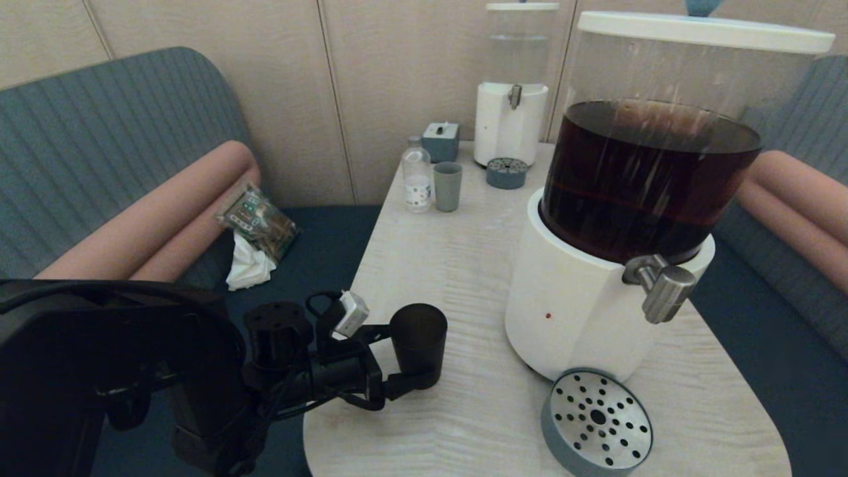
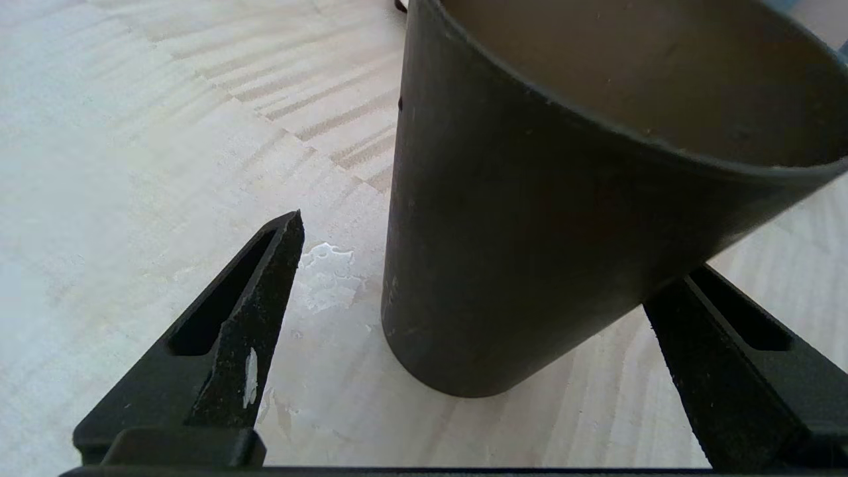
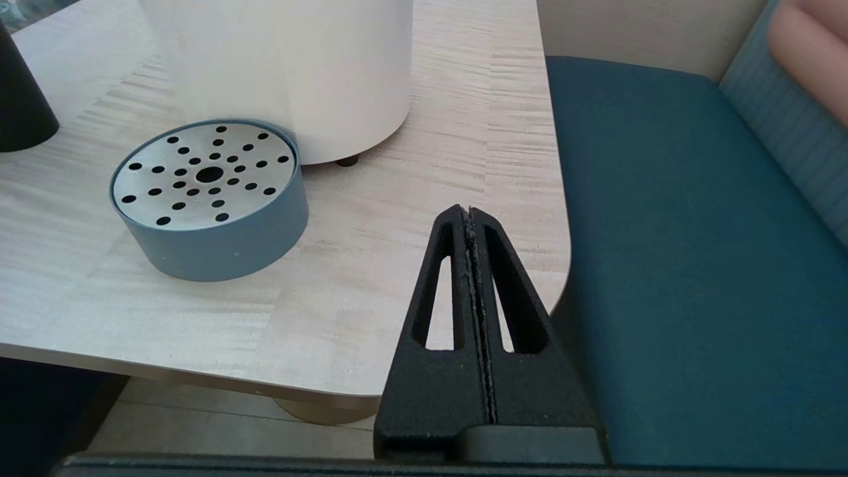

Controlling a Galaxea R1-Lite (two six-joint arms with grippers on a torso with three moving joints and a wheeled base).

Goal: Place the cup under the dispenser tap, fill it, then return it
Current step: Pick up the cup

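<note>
My left gripper should close on the cup now, because its fingers are beside the black cup's lower side (image 1: pixel 417 362) (image 2: pixel 477 302). Closing now would hold the cup.
The matte black cup (image 1: pixel 419 344) stands on the pale wooden table (image 1: pixel 464 278) near its front left edge, left of the large dispenser (image 1: pixel 649 179) holding dark brown liquid. My left gripper (image 1: pixel 414 359) is open around the cup (image 2: pixel 530 218); one finger (image 2: pixel 265 278) stands clear of its wall and the other (image 2: pixel 735 358) is partly hidden behind it. The steel tap (image 1: pixel 662 286) juts out above the round perforated drip tray (image 1: pixel 596 421). My right gripper (image 3: pixel 469 213) is shut and empty over the table's near right corner, out of the head view.
At the back of the table stand a grey-green tumbler (image 1: pixel 448 186), a small bottle (image 1: pixel 417 175), a grey box (image 1: pixel 440 140) and a slimmer clear-liquid dispenser (image 1: pixel 513 99) with its own drip tray (image 1: pixel 507 173). A wet patch (image 2: pixel 324 278) lies beside the cup. Blue bench seats flank the table.
</note>
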